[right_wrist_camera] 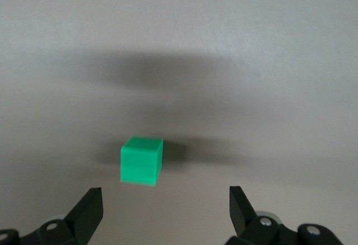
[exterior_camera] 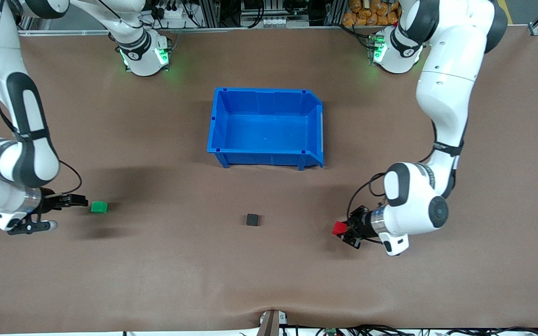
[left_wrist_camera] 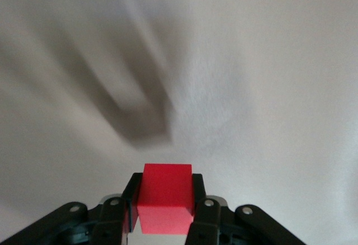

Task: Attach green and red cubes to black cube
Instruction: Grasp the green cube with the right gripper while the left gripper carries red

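Observation:
My right gripper is going to grab the opposite sides of the green cube (exterior_camera: 99,207) next, so that it can attach the green cube to the black cube (exterior_camera: 252,219).
The green cube (exterior_camera: 99,207) sits on the brown table toward the right arm's end. My right gripper (exterior_camera: 70,213) is open and empty, low beside it, apart from it. In the right wrist view the green cube (right_wrist_camera: 141,160) lies just ahead of the open gripper (right_wrist_camera: 165,199), off toward one finger. The black cube (exterior_camera: 252,219) stands alone mid-table, nearer the front camera than the blue bin. My left gripper (exterior_camera: 345,230) is shut on the red cube (exterior_camera: 339,227) toward the left arm's end. In the left wrist view the red cube (left_wrist_camera: 165,197) sits between both fingers (left_wrist_camera: 204,211).
An open blue bin (exterior_camera: 218,123) stands mid-table, farther from the front camera than the black cube; it holds nothing. Bare brown table lies between the black cube and each gripper. The arm bases stand along the robots' edge of the table.

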Tool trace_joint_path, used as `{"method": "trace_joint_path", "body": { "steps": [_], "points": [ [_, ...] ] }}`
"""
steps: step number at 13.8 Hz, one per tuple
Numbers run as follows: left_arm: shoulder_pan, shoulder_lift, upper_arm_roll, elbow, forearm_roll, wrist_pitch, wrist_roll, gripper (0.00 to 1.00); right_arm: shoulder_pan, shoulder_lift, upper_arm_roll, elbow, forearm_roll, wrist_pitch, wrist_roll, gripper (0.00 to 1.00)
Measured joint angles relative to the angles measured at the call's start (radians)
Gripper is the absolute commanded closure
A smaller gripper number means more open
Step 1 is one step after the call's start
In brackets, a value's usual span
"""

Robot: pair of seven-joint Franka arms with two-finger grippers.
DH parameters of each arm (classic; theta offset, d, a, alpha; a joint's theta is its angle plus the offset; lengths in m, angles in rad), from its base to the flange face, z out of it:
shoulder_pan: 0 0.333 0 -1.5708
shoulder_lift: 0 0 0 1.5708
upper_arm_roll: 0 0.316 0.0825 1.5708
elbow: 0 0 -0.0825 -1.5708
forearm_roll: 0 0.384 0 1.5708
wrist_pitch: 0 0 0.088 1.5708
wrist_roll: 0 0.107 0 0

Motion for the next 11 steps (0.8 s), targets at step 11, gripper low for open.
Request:
{"method": "trace_joint_path", "body": {
  "steps": [11],
  "points": [
    [-0.14, 0.11, -0.008, 0.121, -0.001, 0.114, -0.342, 1.0, 0.05, 0.057, 0.005, -0.087, -0.001, 0.145, 0.107, 0.26]
  ]
}}
